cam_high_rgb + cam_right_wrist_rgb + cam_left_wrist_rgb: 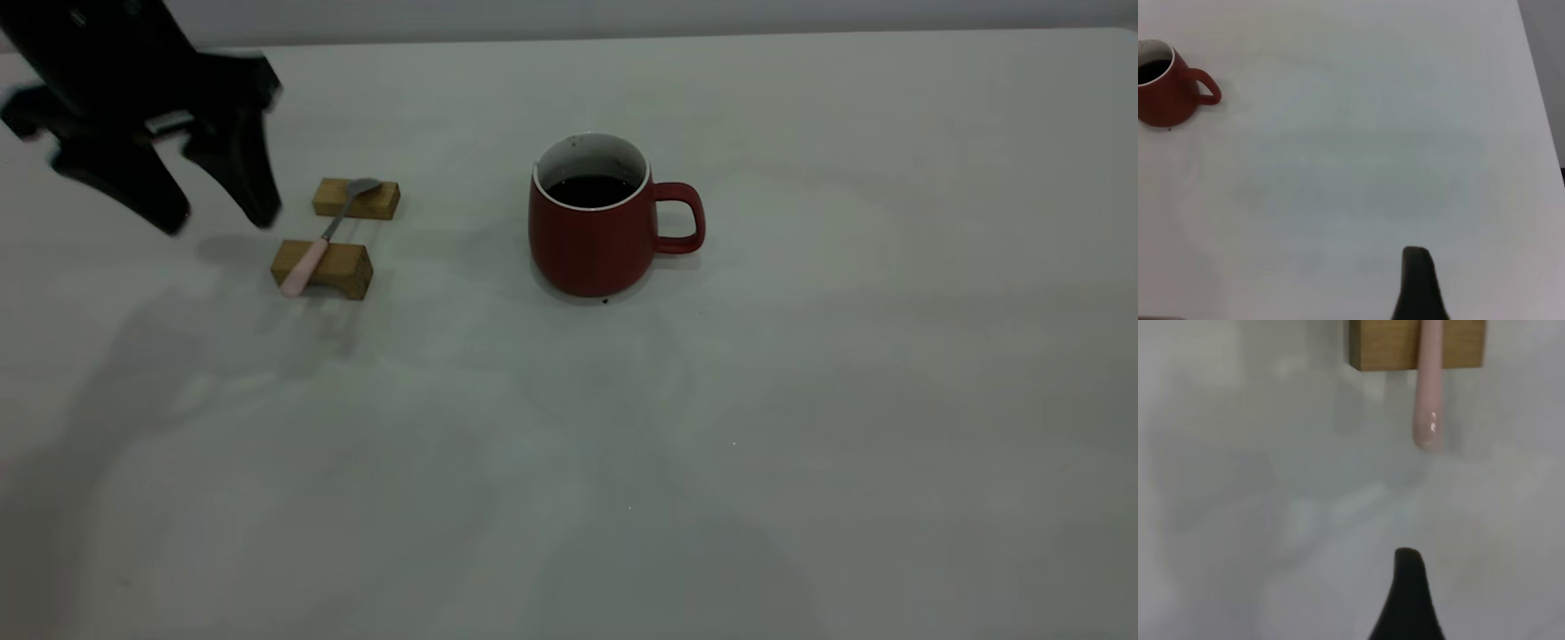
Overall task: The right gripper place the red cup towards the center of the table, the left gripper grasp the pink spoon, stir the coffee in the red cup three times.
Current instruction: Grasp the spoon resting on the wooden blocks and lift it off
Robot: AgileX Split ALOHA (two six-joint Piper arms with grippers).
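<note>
The coffee in the red cup (591, 244) needs to be stirred. My left gripper should next grab the spoon by its pink handle (303, 268) for that.
The red cup (591, 244) stands upright near the table's (800, 427) middle, its handle toward the right, with dark coffee (591, 189) inside. The pink spoon (307, 262) lies across two wooden blocks at the left, its metal bowl on the far block. My left gripper (218, 213) hovers open just left of the blocks, holding nothing. In the left wrist view the spoon's pink handle end (1429, 413) juts past a block, beyond one dark finger (1408, 600). My right gripper (1441, 280) is outside the exterior view. It is open, well away from the cup (1165, 93), and only one finger (1418, 283) shows.
Two small wooden blocks (356, 197) (333, 267) carry the spoon about a cup's width left of the cup. The table's far edge runs along the top of the exterior view, and its side edge (1538, 100) shows in the right wrist view.
</note>
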